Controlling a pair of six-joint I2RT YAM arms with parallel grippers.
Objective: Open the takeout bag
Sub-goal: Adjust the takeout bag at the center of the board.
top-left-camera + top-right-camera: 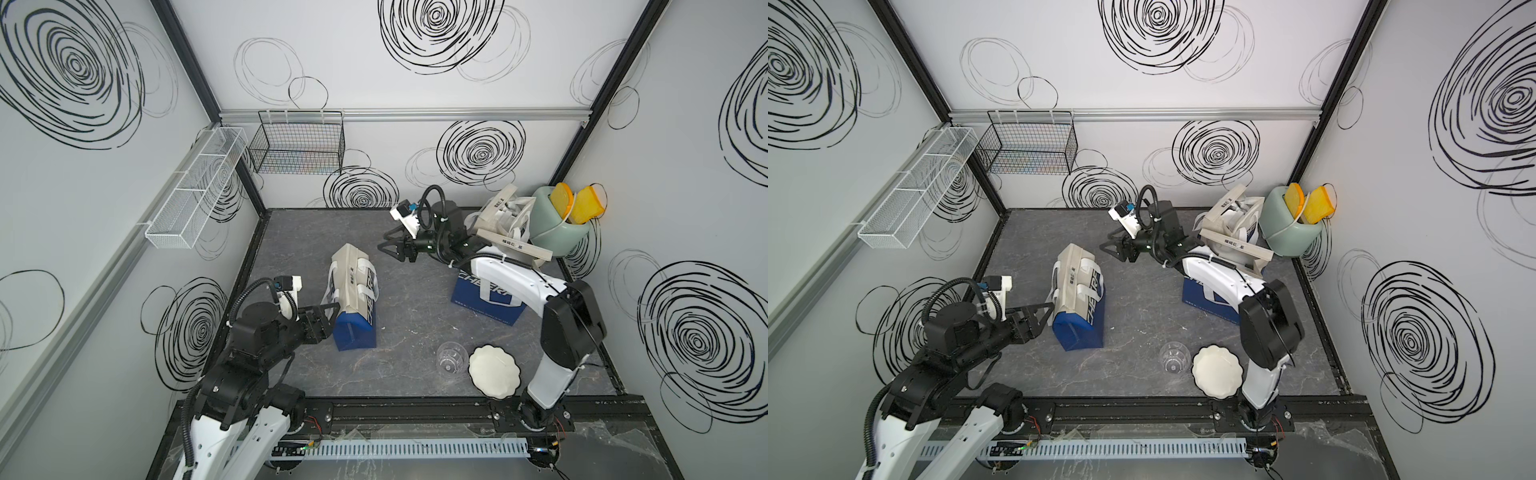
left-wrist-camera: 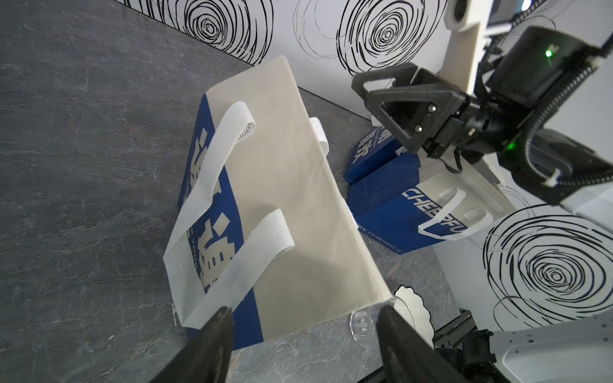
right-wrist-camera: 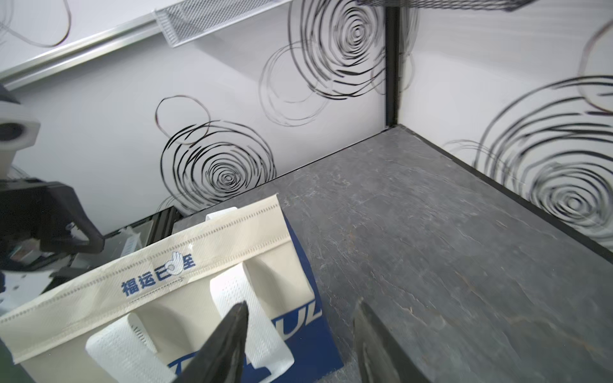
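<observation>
The takeout bag needs to be turned, and its top should stay free for opening. My right gripper needs to grab the takeout bag's far corner below the beige band next.
The takeout bag (image 1: 353,299) (image 1: 1077,299) stands left of centre on the grey table, blue below and beige above. Its top is folded flat and shut under a beige band (image 3: 185,275), and white handles (image 2: 212,185) hang down its sides. My left gripper (image 1: 330,316) (image 2: 305,331) is open at the bag's near end, with nothing between its fingers (image 2: 215,341) and the bag just beyond them. My right gripper (image 1: 384,248) (image 3: 302,318) hovers open just behind and right of the bag. Nothing is between its fingertips (image 3: 374,341).
A second blue bag (image 1: 486,299) sits under my right arm, with an opened bag (image 1: 503,224) and a green bin (image 1: 557,232) of yellow things behind it. A clear cup (image 1: 451,357) and a white scalloped plate (image 1: 494,372) lie near the front. Wire baskets (image 1: 297,145) hang on the walls.
</observation>
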